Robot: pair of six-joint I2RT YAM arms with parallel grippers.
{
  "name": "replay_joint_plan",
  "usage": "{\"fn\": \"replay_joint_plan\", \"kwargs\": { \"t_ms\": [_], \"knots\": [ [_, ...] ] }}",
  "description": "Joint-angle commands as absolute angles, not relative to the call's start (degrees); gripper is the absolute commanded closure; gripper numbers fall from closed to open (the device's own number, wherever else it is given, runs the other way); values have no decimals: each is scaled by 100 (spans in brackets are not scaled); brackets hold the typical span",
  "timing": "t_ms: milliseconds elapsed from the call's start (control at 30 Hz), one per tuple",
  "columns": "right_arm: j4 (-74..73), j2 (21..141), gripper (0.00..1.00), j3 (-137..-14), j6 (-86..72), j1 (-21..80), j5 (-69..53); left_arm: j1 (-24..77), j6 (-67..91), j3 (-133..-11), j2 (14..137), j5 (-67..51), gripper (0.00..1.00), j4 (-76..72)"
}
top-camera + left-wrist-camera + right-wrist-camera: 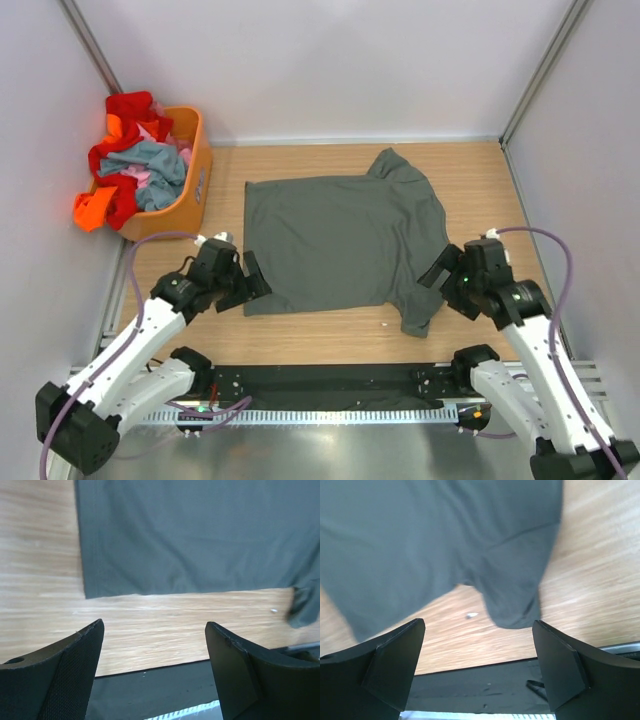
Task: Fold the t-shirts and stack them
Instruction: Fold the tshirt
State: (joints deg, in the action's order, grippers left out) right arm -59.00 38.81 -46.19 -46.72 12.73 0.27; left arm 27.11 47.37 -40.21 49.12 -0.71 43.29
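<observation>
My right gripper grabs the dark grey t-shirt's near sleeve next, opposite the near hem corner. Then I fold that side inward over the t-shirt's body.
A dark grey t-shirt lies spread flat on the wooden table, neck to the right, one sleeve pointing to the near edge and one to the far side. My left gripper is open and empty, just off the shirt's near left hem corner. My right gripper is open and empty beside the near sleeve. The shirt fills the top of the left wrist view and the right wrist view. Red, orange, pink and blue-grey shirts are heaped in the basket.
The orange plastic basket stands at the far left by the wall. White walls close in the table on three sides. A black base strip runs along the near edge. A small white speck lies near the sleeve.
</observation>
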Motion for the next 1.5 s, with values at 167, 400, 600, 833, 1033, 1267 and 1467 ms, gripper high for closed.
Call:
{"fn": "replay_joint_plan", "kwargs": {
  "t_ms": [167,400,600,833,1033,1267,1467],
  "knots": [
    [-4913,4728,5,-3911,-4360,1283,281,3129,5449,-3428,5457,984,17,4150],
    [-4887,5036,4,-3920,-4219,1310,448,3129,5669,-3059,6213,1169,25,3306],
    [-4834,5133,4,-3859,-4315,1327,510,3129,5652,-2971,6635,1196,42,2708],
    [-4702,5151,4,-3560,-4526,1354,430,3129,5406,-2988,7023,1213,91,2364],
    [-5237,4659,0,-3340,-5289,1730,1177,3120,5414,-3225,6390,1441,100,2898],
    [-4747,5202,1,-2708,-5888,2838,1274,3041,5335,-3384,6371,1503,100,3050],
    [-4228,5370,21,-2505,-5880,2953,1248,3023,5282,-3270,6381,1424,100,3023]
  ]
}}
